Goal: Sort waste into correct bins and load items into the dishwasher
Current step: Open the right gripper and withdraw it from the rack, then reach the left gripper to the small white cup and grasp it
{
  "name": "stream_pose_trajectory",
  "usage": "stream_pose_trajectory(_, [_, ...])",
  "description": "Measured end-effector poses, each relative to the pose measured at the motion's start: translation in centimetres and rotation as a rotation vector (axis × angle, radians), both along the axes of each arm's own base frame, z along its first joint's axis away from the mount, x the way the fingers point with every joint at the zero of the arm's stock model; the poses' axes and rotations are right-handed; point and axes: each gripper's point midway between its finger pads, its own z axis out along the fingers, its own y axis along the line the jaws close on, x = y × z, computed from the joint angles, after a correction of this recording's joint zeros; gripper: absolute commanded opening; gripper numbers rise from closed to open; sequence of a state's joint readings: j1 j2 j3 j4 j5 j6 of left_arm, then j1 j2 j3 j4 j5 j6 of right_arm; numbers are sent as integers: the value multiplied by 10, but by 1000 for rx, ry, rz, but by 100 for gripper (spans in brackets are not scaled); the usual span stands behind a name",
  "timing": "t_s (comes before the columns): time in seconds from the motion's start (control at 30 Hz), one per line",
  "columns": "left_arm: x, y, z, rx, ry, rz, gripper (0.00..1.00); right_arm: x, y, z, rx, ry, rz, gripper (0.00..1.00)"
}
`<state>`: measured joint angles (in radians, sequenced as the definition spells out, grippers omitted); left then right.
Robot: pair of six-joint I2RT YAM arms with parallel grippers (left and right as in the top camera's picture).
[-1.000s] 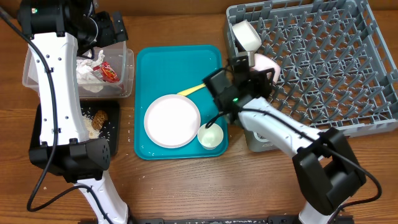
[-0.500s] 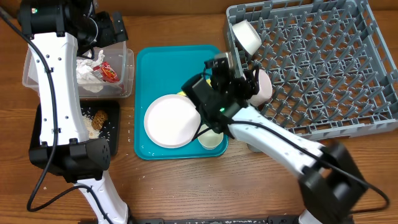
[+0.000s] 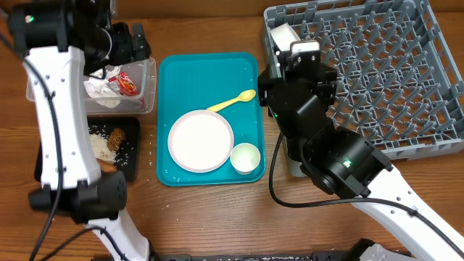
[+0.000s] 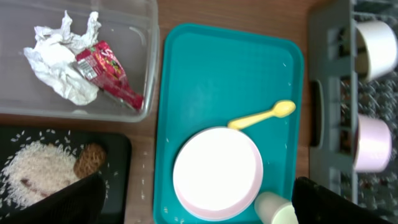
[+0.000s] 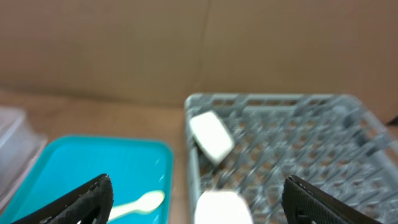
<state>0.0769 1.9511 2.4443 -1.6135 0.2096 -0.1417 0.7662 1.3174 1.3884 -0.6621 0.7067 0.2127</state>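
The cup's base should stay free to hand over to my right gripper, so my left gripper will next grab the cup's open rim on the plate side.
The left wrist view looks down on the clear tub (image 4: 148, 74) holding crumpled paper (image 4: 57, 59) and a red wrapper (image 4: 106, 70). The black tray (image 4: 121, 155) below holds rice (image 4: 34, 177) and a brown pine cone (image 4: 91, 159). On the teal tray (image 4: 217, 62) lie the white plate (image 4: 217, 174), yellow spoon (image 4: 261, 115) and cup (image 4: 273, 208). Two white bowls (image 4: 376, 40) (image 4: 372, 144) stand in the grey rack (image 3: 377, 72). My left gripper (image 4: 199, 211) hangs open high above the trays. My right gripper (image 5: 211, 205) is open, raised above the rack's left edge, empty.
The right arm (image 3: 326, 145) is lifted close to the overhead camera and hides the rack's left side and front corner. Bare wood table (image 3: 217, 217) lies in front of the teal tray. A brown wall (image 5: 186, 43) stands behind the rack.
My right gripper has opened, left the second bowl in the rack and risen high above it. The left arm shifted slightly.
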Motion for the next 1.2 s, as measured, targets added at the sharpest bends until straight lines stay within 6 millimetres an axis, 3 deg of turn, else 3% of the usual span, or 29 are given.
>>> stream_pose_trajectory(0.13, [-32, -14, 23, 14, -15, -58, 95, -7, 10, -23, 26, 103, 58, 89])
stream_pose_trajectory(0.23, [-43, -25, 37, 23, -56, -101, 95, -11, 15, -34, 46, 159, 90, 89])
stream_pose_trajectory(0.43, [-50, -44, 34, 23, -43, -157, 92, -22, 27, -49, 78, 248, 166, 89])
stream_pose_trajectory(0.73, [-76, -61, -22, 21, 166, -219, 91, -35, 38, -62, 163, 353, 218, 89])
stream_pose_trajectory(0.87, [-80, -77, -51, 29, 229, -281, 91, -27, 18, -67, 213, 384, 139, 89])
stream_pose_trajectory(1.2, [-85, -156, -119, 37, 221, -572, 82, -9, -39, -81, 345, 482, -12, 91])
